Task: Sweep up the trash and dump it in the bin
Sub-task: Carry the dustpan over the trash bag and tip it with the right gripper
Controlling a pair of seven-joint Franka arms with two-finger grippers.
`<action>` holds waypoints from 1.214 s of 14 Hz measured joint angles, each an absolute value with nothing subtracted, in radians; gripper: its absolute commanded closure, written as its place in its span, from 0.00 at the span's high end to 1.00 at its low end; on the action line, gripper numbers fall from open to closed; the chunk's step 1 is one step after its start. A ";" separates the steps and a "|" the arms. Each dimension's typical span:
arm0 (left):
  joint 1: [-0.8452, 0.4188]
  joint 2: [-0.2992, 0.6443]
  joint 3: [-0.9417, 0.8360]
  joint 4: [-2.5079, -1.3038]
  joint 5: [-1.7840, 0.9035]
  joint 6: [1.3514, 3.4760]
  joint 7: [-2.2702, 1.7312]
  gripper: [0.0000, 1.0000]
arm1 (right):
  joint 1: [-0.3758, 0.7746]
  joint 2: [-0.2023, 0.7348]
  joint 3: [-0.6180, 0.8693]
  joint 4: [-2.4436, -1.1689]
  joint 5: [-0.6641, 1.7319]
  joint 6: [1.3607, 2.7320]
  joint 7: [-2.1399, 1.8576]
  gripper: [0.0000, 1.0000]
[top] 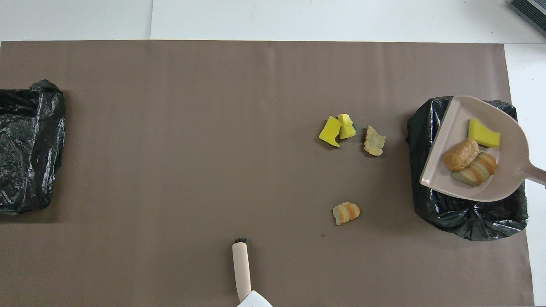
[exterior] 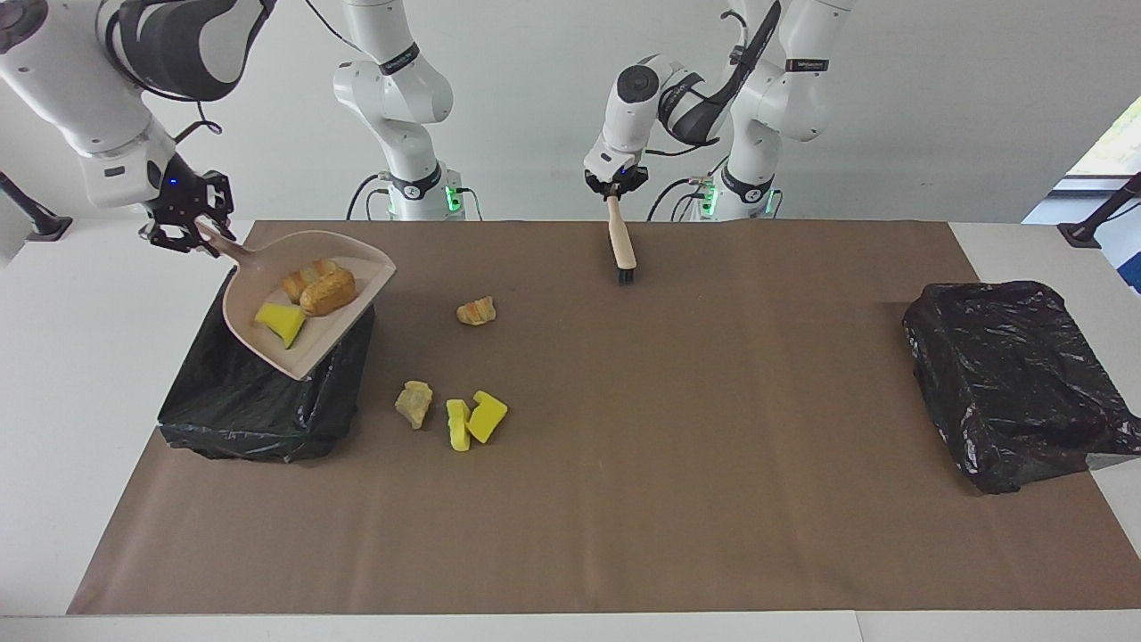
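I should release the brush [top: 241, 266] from my left gripper. The brush lies low along the brown mat, and its bristles are at the mat's surface.
My right gripper [exterior: 203, 234] is shut on the handle of a beige dustpan [exterior: 267, 343], which it holds tilted over a black-bagged bin [exterior: 258, 401] at the right arm's end of the table. In the pan lie a yellow sponge piece [exterior: 282, 319] and two bread lumps [exterior: 328, 292]. On the mat beside the bin lie more trash: a bread lump [exterior: 477, 310], a pale lump [exterior: 414, 403] and two yellow pieces [exterior: 488, 415]. My left gripper [exterior: 613, 192] is shut on a brush [exterior: 621, 241], bristles down, over the mat's edge nearest the robots. The overhead view shows the dustpan [top: 452, 123] and the brush [top: 241, 266].
A second black-bagged bin [exterior: 1007, 383] stands at the left arm's end of the table and also shows in the overhead view [top: 25, 145]. A brown mat [exterior: 677, 464] covers the white table.
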State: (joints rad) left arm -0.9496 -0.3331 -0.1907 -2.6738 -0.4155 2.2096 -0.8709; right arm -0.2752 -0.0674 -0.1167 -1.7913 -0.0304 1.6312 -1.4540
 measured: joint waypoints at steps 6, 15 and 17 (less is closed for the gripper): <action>-0.930 -0.291 -0.179 -2.628 -0.412 2.199 -0.840 1.00 | -0.409 -0.001 -0.176 -1.779 -0.190 1.852 -1.776 0.00; -0.449 -0.109 -0.158 -2.149 -0.036 1.970 -0.549 1.00 | -0.305 0.033 -0.162 -1.807 -0.501 1.983 -1.784 0.00; -0.357 -0.074 -0.157 -2.012 -0.023 1.867 -0.457 1.00 | -0.295 0.033 -0.162 -1.823 -0.545 2.013 -1.784 0.00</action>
